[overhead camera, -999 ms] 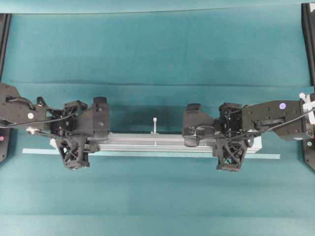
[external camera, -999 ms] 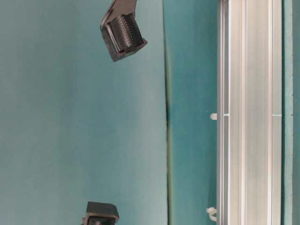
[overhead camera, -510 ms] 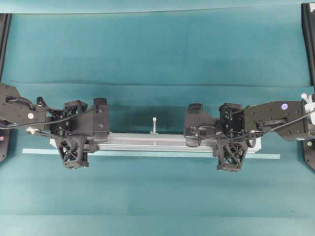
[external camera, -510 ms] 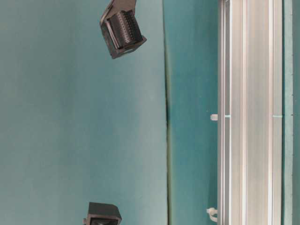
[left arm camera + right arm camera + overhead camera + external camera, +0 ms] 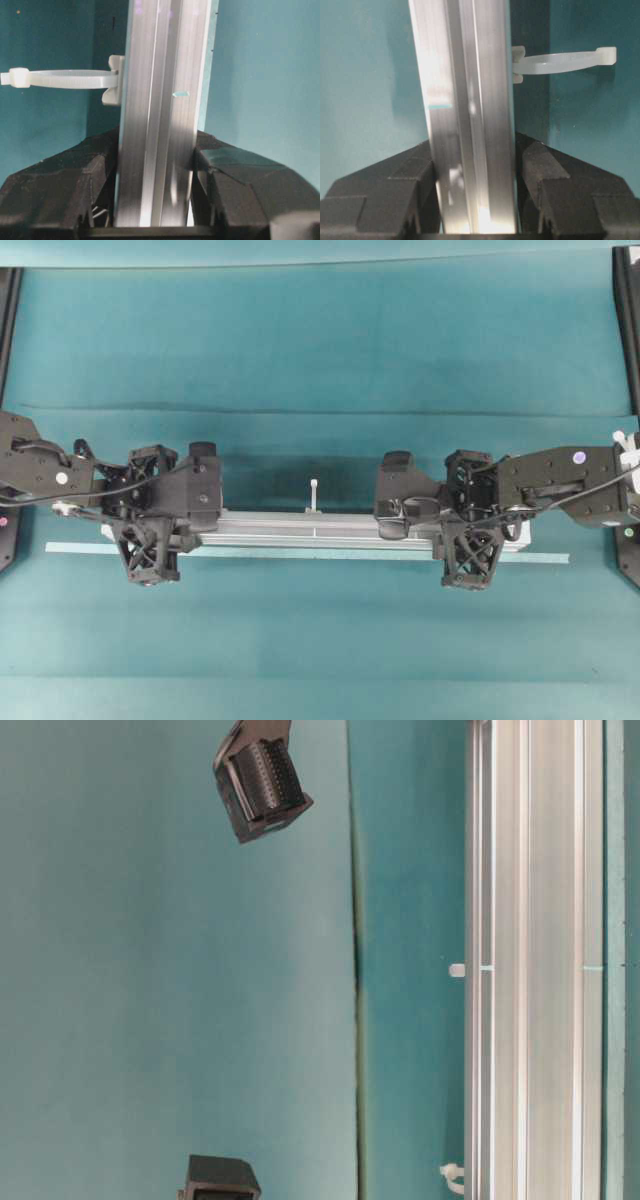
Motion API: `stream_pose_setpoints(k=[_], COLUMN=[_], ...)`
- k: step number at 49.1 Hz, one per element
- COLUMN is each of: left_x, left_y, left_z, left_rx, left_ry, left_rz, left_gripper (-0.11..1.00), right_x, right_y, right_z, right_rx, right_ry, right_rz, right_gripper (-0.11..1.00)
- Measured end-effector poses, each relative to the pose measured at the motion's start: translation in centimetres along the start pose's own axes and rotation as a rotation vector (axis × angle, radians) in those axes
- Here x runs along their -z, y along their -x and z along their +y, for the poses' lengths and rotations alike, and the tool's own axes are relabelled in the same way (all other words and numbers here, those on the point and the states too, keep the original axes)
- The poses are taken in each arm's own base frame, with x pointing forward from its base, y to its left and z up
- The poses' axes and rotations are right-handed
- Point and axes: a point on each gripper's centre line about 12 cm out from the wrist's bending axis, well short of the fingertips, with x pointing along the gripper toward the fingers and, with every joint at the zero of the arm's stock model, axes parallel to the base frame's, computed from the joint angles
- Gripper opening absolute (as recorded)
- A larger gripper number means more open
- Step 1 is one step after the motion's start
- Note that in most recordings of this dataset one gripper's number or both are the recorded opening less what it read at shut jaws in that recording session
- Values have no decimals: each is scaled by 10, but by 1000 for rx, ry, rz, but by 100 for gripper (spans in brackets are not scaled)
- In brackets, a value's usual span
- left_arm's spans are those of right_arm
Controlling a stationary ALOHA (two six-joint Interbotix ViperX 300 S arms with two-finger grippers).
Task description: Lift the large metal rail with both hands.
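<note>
I should open my right gripper now. The rail's near edge (image 5: 320,543) is flat along the pale piece of tape on the tabletop, so the rail would stay there.
The large metal rail (image 5: 300,528) is a long grooved silver bar running left to right across the teal table, with a white zip tie (image 5: 314,494) sticking out at its middle. My left gripper (image 5: 150,532) is shut on the rail near its left end. In the left wrist view its black fingers (image 5: 95,185) press both sides of the rail (image 5: 157,100). My right gripper (image 5: 470,532) is shut on it near the right end, and there its fingers (image 5: 542,172) clamp the rail (image 5: 465,100) too. In the table-level view the rail (image 5: 530,960) runs down the right side.
A thin pale tape strip (image 5: 300,554) lies along the near side of the rail and reaches past both ends. Black frame posts (image 5: 628,320) stand at the table's side edges. A fold line (image 5: 320,410) crosses the teal cloth behind the rail.
Both wrists have shifted very slightly. The rail stays gripped at both ends and has barely moved in the views.
</note>
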Motion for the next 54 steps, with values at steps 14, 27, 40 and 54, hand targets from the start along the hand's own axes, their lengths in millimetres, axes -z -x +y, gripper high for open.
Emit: stream_pose_setpoints(k=[14, 27, 40, 54], left_x=[2, 2, 0, -14], left_y=[0, 0, 7, 45], left_z=[1, 0, 2, 2], left_rx=[-1, -1, -1, 7], left_ry=[-5, -6, -3, 4], left_rz=[8, 6, -17, -141], left_gripper=[97, 95, 95, 95], right_x=[8, 8, 1, -4], right_y=[-3, -1, 23, 66], right_z=[-3, -3, -5, -4], right_rx=[-2, 1, 5, -6], right_ry=[-22, -18, -4, -5], right_rz=[20, 7, -76, -220], right_gripper=[87, 96, 96, 96])
